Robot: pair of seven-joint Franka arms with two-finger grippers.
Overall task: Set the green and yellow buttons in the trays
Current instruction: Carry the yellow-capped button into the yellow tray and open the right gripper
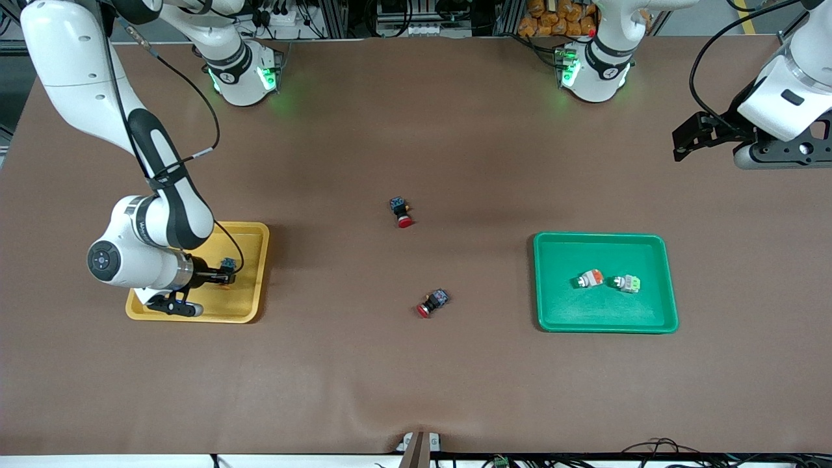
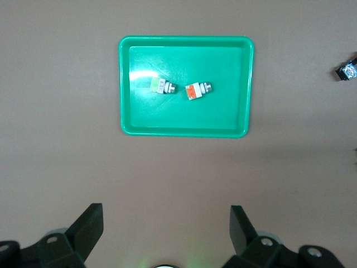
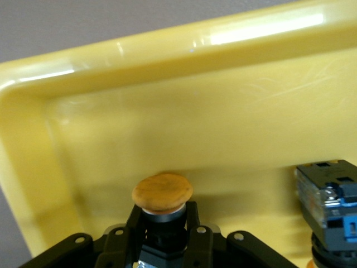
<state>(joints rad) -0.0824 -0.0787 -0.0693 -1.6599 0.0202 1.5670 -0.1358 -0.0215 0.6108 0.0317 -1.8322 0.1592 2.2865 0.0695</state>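
Note:
The orange-capped button [image 3: 162, 192] is low inside the yellow tray [image 3: 184, 117] and would rest there if my right gripper opened now, so it is time to release the button.
My right gripper [image 1: 224, 278] is low inside the yellow tray [image 1: 250, 302], shut on a dark-bodied button with an orange-yellow cap [image 3: 162, 192]. In the right wrist view the fingers [image 3: 191, 215] clamp its body just above the yellow tray's floor [image 3: 184, 128]. A second dark button with a blue part [image 1: 227, 264] lies in the tray beside it [image 3: 329, 206]. The green tray [image 1: 650, 312] holds two silvery-white buttons, one with an orange block [image 1: 590, 279] and one with a light-green block [image 1: 627, 283]. My left gripper [image 1: 681, 144] waits open and empty, high over the table's left-arm end.
Two dark switches with red caps lie mid-table, one [image 1: 401, 211] farther from the front camera than the other [image 1: 433, 303]. The left wrist view shows the green tray [image 2: 223, 114], both its buttons [image 2: 163, 85] [image 2: 197, 89] and the open left gripper [image 2: 166, 223].

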